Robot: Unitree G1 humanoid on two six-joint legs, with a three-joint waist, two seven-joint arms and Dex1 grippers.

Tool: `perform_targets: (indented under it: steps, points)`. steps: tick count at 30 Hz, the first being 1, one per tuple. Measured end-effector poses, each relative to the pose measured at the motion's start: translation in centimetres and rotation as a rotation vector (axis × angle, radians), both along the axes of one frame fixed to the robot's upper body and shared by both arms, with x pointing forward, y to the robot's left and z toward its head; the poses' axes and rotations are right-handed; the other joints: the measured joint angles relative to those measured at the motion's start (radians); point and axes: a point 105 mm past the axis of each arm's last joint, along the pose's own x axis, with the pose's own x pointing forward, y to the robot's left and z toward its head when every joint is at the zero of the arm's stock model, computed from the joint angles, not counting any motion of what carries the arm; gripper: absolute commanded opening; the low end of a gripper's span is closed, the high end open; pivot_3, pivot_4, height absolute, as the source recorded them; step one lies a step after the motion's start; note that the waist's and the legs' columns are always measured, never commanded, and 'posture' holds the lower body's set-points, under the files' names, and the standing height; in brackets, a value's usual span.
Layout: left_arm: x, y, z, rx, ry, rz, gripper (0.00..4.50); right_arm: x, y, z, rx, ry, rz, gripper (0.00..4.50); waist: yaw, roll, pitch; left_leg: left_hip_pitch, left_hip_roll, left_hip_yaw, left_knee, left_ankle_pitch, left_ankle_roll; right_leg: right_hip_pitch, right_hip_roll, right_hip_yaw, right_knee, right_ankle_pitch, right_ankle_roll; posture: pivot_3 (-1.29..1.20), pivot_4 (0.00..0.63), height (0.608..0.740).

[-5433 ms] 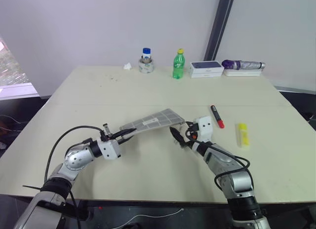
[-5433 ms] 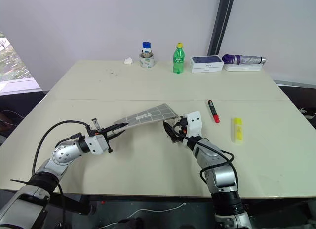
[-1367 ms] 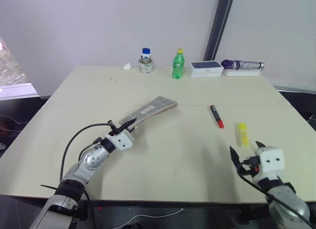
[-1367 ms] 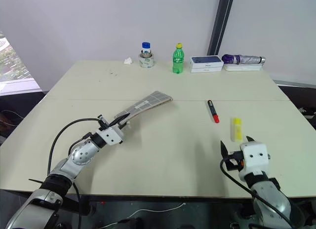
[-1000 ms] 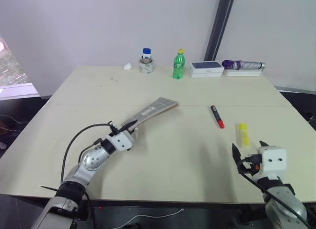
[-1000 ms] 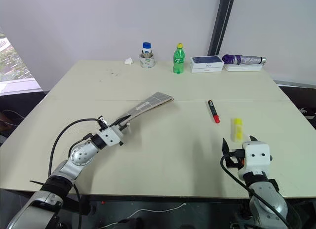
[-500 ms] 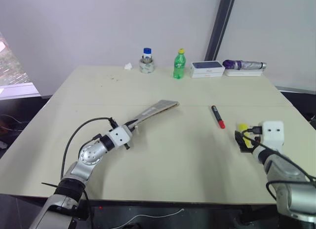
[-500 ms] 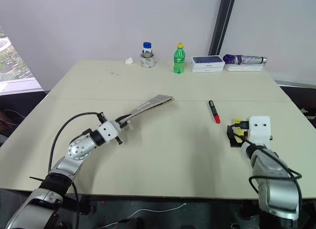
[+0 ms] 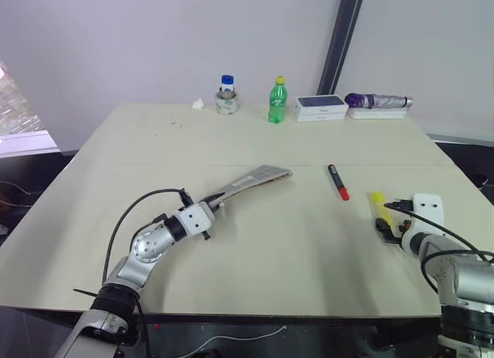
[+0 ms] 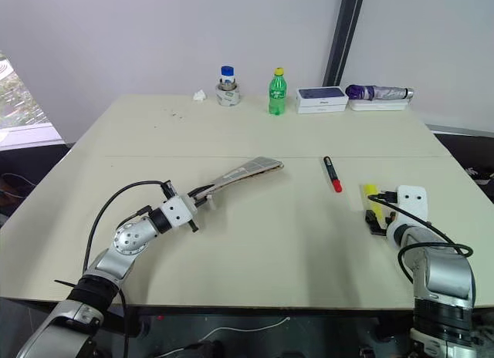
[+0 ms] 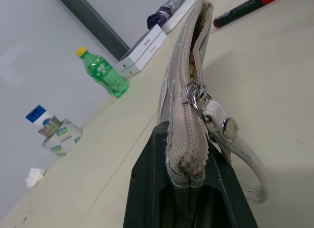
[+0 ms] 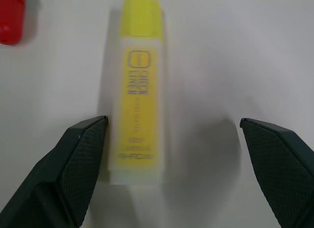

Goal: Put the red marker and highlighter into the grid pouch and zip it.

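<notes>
My right gripper's fingers stand beside the lower body of the yellow highlighter (image 12: 140,85) on the tabletop, where closing now would catch it, so it is time to close on it.
My left gripper (image 9: 213,205) is shut on the near end of the grid pouch (image 9: 253,177), which it holds edge-on just above the table, its far end pointing right. Seen from the left wrist, the pouch (image 11: 189,85) rises from between the fingers (image 11: 147,188); its zipper pull (image 11: 195,97) sits close to them and the far part gapes. The red marker (image 9: 338,182) lies right of the pouch. The yellow highlighter (image 12: 140,85) lies flat between the wide fingers of my open right gripper (image 12: 171,125), close to one finger (image 12: 83,154).
Along the table's far edge stand a green soda bottle (image 9: 275,100), a blue-capped jar (image 9: 226,96), white boxes (image 9: 321,107), a purple umbrella (image 9: 378,102) and a crumpled tissue (image 9: 198,104). The table's right edge is close to the right gripper.
My right gripper has moved forward from near the table's front edge and tipped down over the highlighter. The pouch's far end has swung slightly right in the shut left gripper.
</notes>
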Motion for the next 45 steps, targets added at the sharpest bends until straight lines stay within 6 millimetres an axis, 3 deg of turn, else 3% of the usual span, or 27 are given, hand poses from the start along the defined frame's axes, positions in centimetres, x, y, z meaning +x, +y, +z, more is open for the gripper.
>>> perform_targets:
  steps: [3,7,9,14,16,19,21,25,29,32,45]
  points:
    - [0.0,0.0,0.1,0.0,-0.004,-0.002,0.0,0.1,0.4,-0.1,0.008,-0.008,0.015,3.6,0.002,0.0,0.0,0.0,0.0,0.0,0.0,0.0,0.0,0.0,0.0,0.0,0.0,0.0,0.0,0.0,0.15,0.74]
    - [0.0,-0.1,0.1,0.001,0.0,0.001,0.0,0.3,1.0,-0.2,0.013,-0.013,0.044,1.45,0.004,0.0,0.0,0.0,0.0,0.0,0.0,0.0,0.0,0.0,0.0,0.0,0.0,0.0,0.0,0.0,0.15,0.74]
    - [0.1,0.0,0.0,0.002,0.004,0.003,0.0,0.3,1.0,-0.2,0.01,-0.016,0.046,0.86,0.007,0.0,0.0,0.0,0.0,0.0,0.001,0.0,0.001,0.0,0.0,0.0,0.0,0.0,0.0,0.0,0.15,0.74]
    - [0.2,-0.2,0.2,0.005,0.003,-0.003,0.0,-1.0,1.1,0.2,-0.105,-0.016,0.154,0.87,0.008,0.0,0.0,-0.001,-0.001,0.0,0.0,-0.001,0.001,0.0,-0.001,0.0,-0.001,0.0,0.0,0.0,0.15,0.74]
    - [0.3,0.2,0.4,0.014,0.008,-0.003,0.0,-1.7,2.2,1.9,-0.135,-0.08,0.281,0.87,0.005,0.0,0.0,-0.001,-0.001,0.0,0.0,-0.001,0.001,0.0,0.0,0.0,-0.001,0.0,0.0,0.0,0.15,0.74]
    - [1.0,0.6,1.7,-0.005,0.005,-0.012,0.0,-2.5,5.8,5.9,-0.174,-0.205,0.553,0.87,-0.002,0.001,0.0,0.0,0.0,0.0,0.0,-0.001,0.001,0.0,0.002,0.0,0.0,0.0,0.0,0.0,0.15,0.74]
    - [1.3,0.8,2.3,-0.014,0.01,-0.021,0.0,-2.9,8.3,7.4,-0.199,-0.251,0.687,0.87,-0.002,0.0,0.0,0.0,0.001,-0.001,0.001,-0.001,0.001,0.0,0.002,0.0,0.0,0.0,0.0,0.0,0.15,0.74]
    - [1.2,0.6,2.1,0.021,0.026,-0.058,0.0,-2.9,13.2,7.1,-0.199,-0.255,0.867,0.87,0.003,0.0,0.0,-0.001,0.001,-0.001,0.001,-0.001,0.001,0.0,0.001,0.0,-0.001,0.0,0.0,0.0,0.15,0.74]
    - [0.7,0.1,1.8,0.066,0.018,-0.095,0.0,-2.5,15.8,6.4,-0.237,-0.236,0.942,0.87,0.008,0.0,0.001,-0.001,0.0,-0.001,0.002,-0.001,0.001,0.001,0.0,0.0,-0.001,0.0,0.0,0.0,0.15,0.74]
    - [0.0,-0.8,1.8,0.109,-0.01,-0.142,0.0,-2.4,16.7,6.0,-0.256,-0.229,0.965,0.87,0.008,0.0,0.001,-0.001,0.0,-0.002,0.002,0.0,0.001,0.001,0.0,-0.001,-0.001,0.0,0.0,0.0,0.15,0.74]
    - [-0.3,-0.9,1.7,0.126,-0.017,-0.129,0.0,-2.0,16.8,5.9,-0.233,-0.251,0.987,0.87,0.006,-0.001,0.001,-0.001,0.0,-0.002,0.002,-0.001,0.001,0.001,0.0,-0.001,-0.001,0.0,0.0,0.0,0.15,0.74]
